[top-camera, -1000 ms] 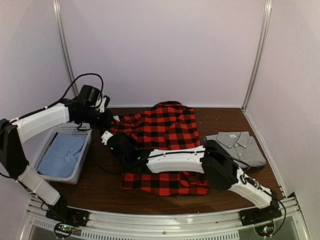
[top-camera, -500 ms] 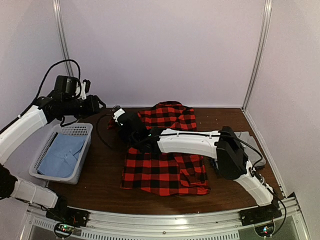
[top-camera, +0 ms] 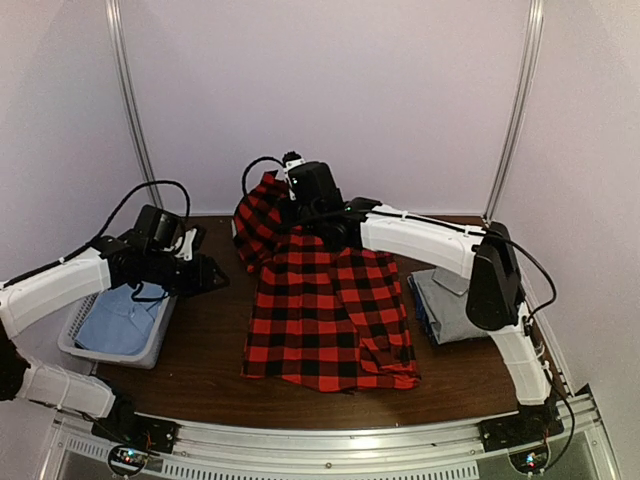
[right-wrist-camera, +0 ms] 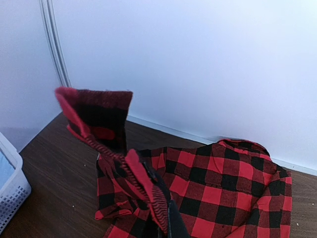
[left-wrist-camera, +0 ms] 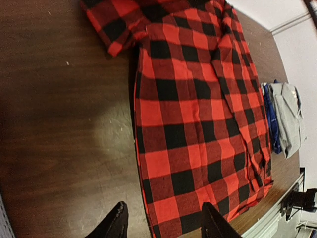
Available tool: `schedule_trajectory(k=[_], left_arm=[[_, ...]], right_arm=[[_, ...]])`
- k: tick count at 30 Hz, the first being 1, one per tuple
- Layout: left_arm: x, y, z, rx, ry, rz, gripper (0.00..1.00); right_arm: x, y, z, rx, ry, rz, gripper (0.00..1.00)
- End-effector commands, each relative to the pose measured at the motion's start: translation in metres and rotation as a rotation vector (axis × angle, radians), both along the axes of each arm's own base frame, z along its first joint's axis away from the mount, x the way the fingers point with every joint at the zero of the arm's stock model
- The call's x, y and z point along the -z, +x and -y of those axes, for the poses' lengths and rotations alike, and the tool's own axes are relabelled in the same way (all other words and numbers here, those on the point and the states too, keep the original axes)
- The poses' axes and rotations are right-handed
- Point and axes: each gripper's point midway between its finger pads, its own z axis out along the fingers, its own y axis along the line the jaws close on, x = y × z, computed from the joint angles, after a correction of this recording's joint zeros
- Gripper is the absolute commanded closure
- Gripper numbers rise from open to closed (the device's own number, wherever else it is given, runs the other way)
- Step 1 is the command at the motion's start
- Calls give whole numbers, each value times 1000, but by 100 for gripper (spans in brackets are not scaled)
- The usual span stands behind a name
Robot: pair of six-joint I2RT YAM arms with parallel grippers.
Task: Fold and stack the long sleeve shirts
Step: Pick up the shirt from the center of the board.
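Note:
My left gripper will next grab the flannel shirt's near bottom corner (top-camera: 248, 372) (left-wrist-camera: 157, 232), on the side of the raised sleeve. Then that whole side can be folded inward.
The red-and-black flannel shirt (top-camera: 330, 310) lies spread on the middle of the table; no white letters show. My right gripper (top-camera: 292, 200) is shut on its left sleeve and holds it raised at the back, above the shirt's far left corner. In the right wrist view the pinched cloth (right-wrist-camera: 148, 198) bunches at the gripper (right-wrist-camera: 171, 223) and the cuff (right-wrist-camera: 99, 111) stands up. My left gripper (top-camera: 215, 278) is open and empty, still well above the table near the shirt's left edge (left-wrist-camera: 141, 163); in the left wrist view its fingertips (left-wrist-camera: 116, 223) straddle that edge. The folded grey shirt (top-camera: 455, 305) lies at the right.
A white basket (top-camera: 160, 262) holding a blue cloth (top-camera: 125, 315) stands at the left, under my left arm. A blue layer (left-wrist-camera: 270, 119) shows under the grey shirt. The right arm spans over the grey shirt. Back wall and corner posts lie close behind.
My right gripper has swung to the back and up, lifting the sleeve, and the shirt body now lies flatter. My left arm has come down from high at the back left to the shirt's left edge.

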Motion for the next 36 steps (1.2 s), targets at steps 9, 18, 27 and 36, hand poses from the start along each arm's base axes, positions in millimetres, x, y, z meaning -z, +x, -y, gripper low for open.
schedule_trajectory(k=[9,18,27,36], left_arm=[[90,-93,27,159,21,-256,54],[117,-130,45,222,22,-358,59],[135,-129,48,203,105,-354,67],[147,-124,49,178,124,-357,74]], right_arm=[[-48,11,52,31,116,0,100],[-63,11,70,41,156,10,100],[-80,3,79,35,183,26,100],[-89,-5,81,6,190,30,100]])
